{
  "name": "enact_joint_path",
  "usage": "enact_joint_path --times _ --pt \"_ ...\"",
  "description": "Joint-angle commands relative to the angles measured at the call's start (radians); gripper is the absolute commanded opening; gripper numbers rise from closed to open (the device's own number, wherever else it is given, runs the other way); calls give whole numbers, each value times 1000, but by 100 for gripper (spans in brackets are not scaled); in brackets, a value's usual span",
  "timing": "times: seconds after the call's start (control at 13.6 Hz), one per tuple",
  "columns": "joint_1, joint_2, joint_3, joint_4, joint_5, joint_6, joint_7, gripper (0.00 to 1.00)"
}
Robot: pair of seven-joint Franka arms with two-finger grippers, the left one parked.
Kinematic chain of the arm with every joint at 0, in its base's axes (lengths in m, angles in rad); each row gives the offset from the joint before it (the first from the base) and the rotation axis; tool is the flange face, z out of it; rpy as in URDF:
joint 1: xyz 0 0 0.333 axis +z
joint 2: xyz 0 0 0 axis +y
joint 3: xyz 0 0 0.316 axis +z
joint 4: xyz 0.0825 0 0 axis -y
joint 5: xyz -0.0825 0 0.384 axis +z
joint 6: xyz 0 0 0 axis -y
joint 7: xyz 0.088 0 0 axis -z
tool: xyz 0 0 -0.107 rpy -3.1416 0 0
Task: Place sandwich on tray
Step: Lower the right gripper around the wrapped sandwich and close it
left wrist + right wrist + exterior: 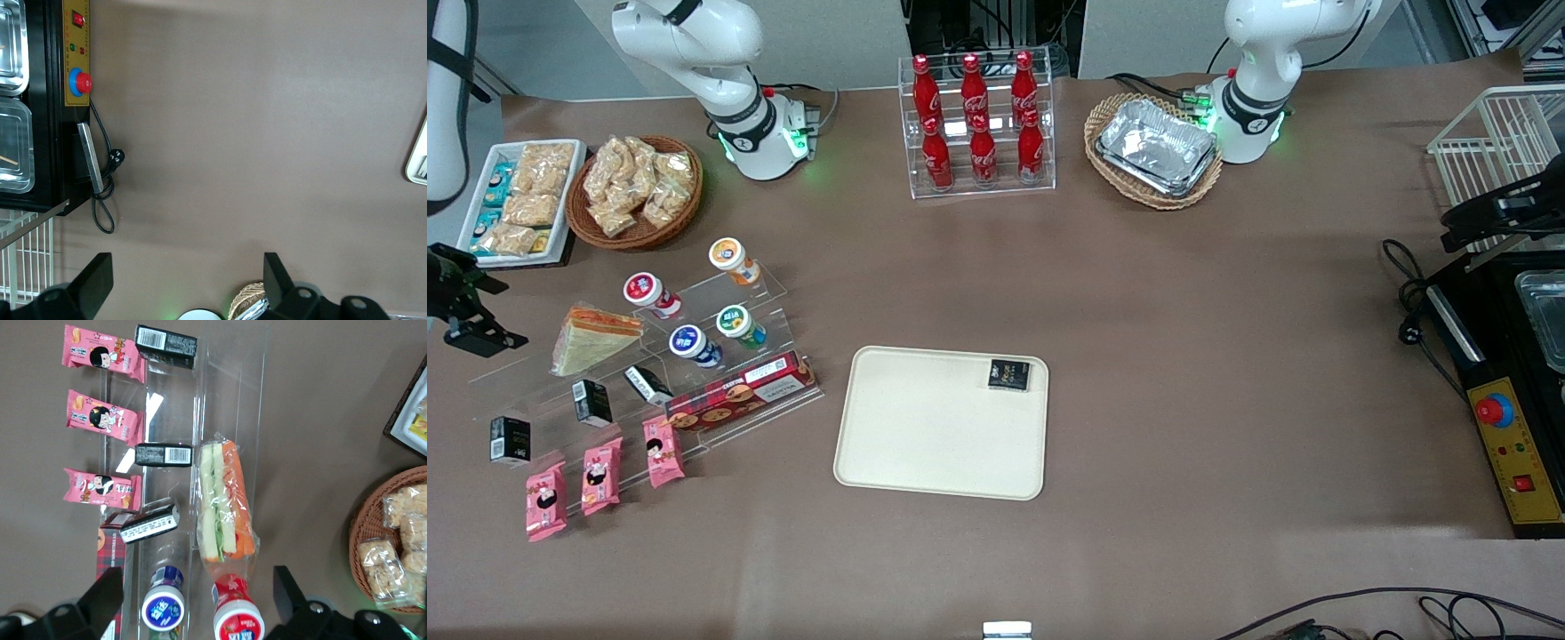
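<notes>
I need to grip the plastic-wrapped sandwich by its middle (596, 341) next with my gripper, so that I can place it on the tray (942, 425).
The sandwich (591, 338) (225, 503) is a plastic-wrapped wedge with orange and green filling, lying on an upper step of the clear acrylic rack (720, 293). The cream-beige tray (925, 444) lies flat near the table's middle, with a small black packet (1009, 374) in one corner. My gripper (471, 311) (197, 587) hangs open above the rack at the working arm's end of the table. Its fingers stand wide apart with nothing between them. The sandwich's narrow end and two yogurt cups lie below them.
The rack also holds yogurt cups (685, 307), black packets (592, 402), a red biscuit box (738, 396) and pink snack packs (596, 476). A wicker basket of snacks (636, 191) and a white snack tray (516, 200) stand farther from the camera. A cola rack (978, 124) stands at the table's far edge.
</notes>
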Motion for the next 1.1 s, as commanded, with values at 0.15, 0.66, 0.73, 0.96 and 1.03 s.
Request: enact_joint_path --times 0.15,0.66,0.73,0.96,1.03 --pt "7 -26 -22 -132 -9 122 -12 100" --pt "9 -92 -35 -356 -9 294 -30 100" --pt "10 -91 -36 -375 -10 323 -30 100" --pt "12 -75 -36 -392 -11 365 -32 100" --pt "12 -66 -36 -395 -11 377 -32 100"
